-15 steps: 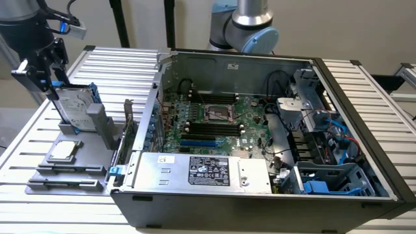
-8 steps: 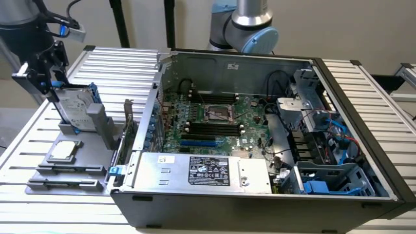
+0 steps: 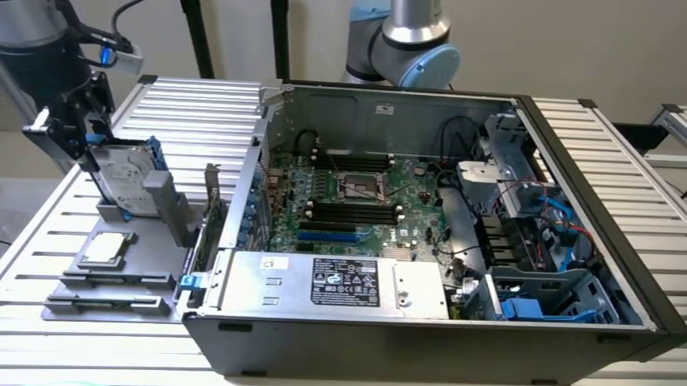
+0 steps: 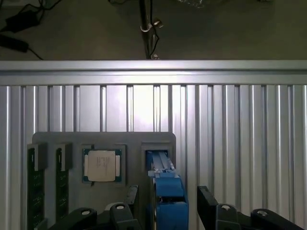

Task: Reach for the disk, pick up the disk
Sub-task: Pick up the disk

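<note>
I should close my gripper on the disk now. Its fingers reach down beside the blue rails at the upper end of the disk.
The disk (image 3: 127,178) stands on edge in a slot of the grey fixture (image 3: 150,277), at the exterior view's left. It is silver-grey with a white label and blue rails. My gripper (image 3: 84,143) hangs at the disk's upper end, beside and just over it. In the wrist view the disk shows edge-on as a blue rail (image 4: 168,194). My gripper (image 4: 168,211) is open there, one dark finger (image 4: 130,203) on each side of the rail. A small gap shows on both sides, and nothing is held.
The fixture also holds a square silver chip (image 3: 108,248) and memory sticks (image 3: 105,304). An open computer case (image 3: 601,265) with a motherboard (image 3: 355,201) and a labelled grey box (image 3: 343,283) takes up the middle and right of the slatted metal table (image 3: 193,104). Another arm's base (image 3: 413,40) stands behind.
</note>
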Controlling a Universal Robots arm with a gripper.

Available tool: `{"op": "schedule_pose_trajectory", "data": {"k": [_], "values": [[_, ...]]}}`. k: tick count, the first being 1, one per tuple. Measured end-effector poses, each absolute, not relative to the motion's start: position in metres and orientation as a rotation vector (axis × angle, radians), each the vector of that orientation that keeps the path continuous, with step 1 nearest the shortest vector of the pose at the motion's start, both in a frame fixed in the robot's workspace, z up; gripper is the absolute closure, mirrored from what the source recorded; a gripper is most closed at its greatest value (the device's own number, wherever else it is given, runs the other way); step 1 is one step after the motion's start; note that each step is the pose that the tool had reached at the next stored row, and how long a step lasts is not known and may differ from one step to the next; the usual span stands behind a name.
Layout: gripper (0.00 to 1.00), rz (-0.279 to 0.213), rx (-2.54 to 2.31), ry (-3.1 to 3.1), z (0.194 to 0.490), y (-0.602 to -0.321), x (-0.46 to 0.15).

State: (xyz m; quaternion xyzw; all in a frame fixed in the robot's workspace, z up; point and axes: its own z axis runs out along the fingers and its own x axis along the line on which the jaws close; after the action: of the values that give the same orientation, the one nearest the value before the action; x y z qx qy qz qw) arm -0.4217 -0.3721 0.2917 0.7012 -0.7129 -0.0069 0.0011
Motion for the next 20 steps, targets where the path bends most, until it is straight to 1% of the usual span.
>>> {"op": "schedule_pose_trajectory", "data": {"k": [7, 9, 10, 14, 15, 17, 18, 20], "values": [[0.4, -0.023, 2.202, -2.239, 0.2899, -0.3721, -0.4216], [0.42, -0.023, 2.202, -2.239, 0.2897, -0.3721, -0.4216], [0.49, -0.023, 2.202, -2.239, 0.2896, -0.3721, -0.4216], [0.49, -0.023, 2.202, -2.239, 0.2889, -0.3721, -0.4216], [0.51, -0.023, 2.202, -2.239, 0.2888, -0.3721, -0.4216], [0.51, -0.023, 2.202, -2.239, 0.2887, -0.3721, -0.4216], [0.58, -0.023, 2.202, -2.239, 0.2887, -0.3721, -0.4216], [0.58, -0.023, 2.202, -2.239, 0.2886, -0.3721, -0.4216]]}}
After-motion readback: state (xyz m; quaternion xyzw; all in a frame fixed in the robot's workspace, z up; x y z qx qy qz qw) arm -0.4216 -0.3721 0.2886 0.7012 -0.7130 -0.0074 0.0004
